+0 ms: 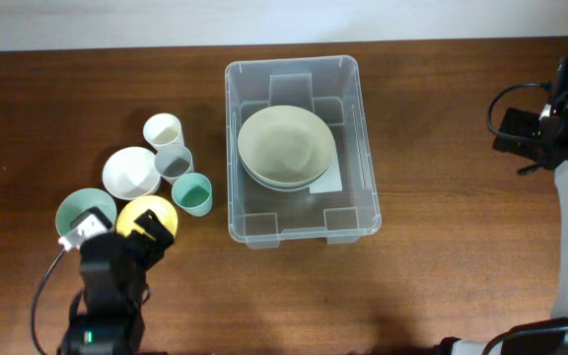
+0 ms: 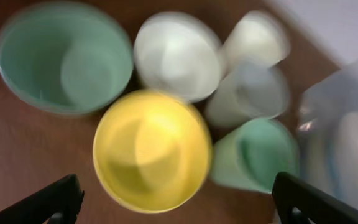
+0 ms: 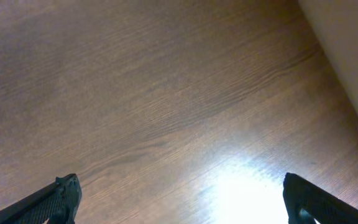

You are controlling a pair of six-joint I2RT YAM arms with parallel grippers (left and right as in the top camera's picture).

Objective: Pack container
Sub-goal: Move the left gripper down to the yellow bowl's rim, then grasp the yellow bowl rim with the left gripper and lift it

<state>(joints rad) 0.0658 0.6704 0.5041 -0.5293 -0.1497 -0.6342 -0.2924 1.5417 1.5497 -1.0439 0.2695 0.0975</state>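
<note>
The yellow bowl's rim (image 1: 121, 214) needs to be grabbed next by my left gripper, on the teal bowl's side. The yellow bowl's base will then be free to stand upright in the container (image 1: 358, 118).
The clear container (image 1: 358, 118) stands at the table's middle with two stacked pale green bowls (image 1: 286, 145) inside, over a white label. At the left are a yellow bowl (image 1: 138, 214), a teal bowl (image 1: 80, 207), a white bowl (image 1: 130, 172), a cream cup (image 1: 163, 130), a grey cup (image 1: 174, 161) and a green cup (image 1: 192, 193). My left gripper (image 1: 144, 234) is open, hovering above the yellow bowl (image 2: 151, 149), holding nothing. My right gripper (image 1: 526, 133) is open and empty at the far right, over bare wood (image 3: 166, 112).
The left wrist view is blurred; it shows the teal bowl (image 2: 64, 56), white bowl (image 2: 178, 55), green cup (image 2: 257, 152) and the container's edge (image 2: 340, 124). A pale wall (image 3: 353, 56) borders the table by the right arm.
</note>
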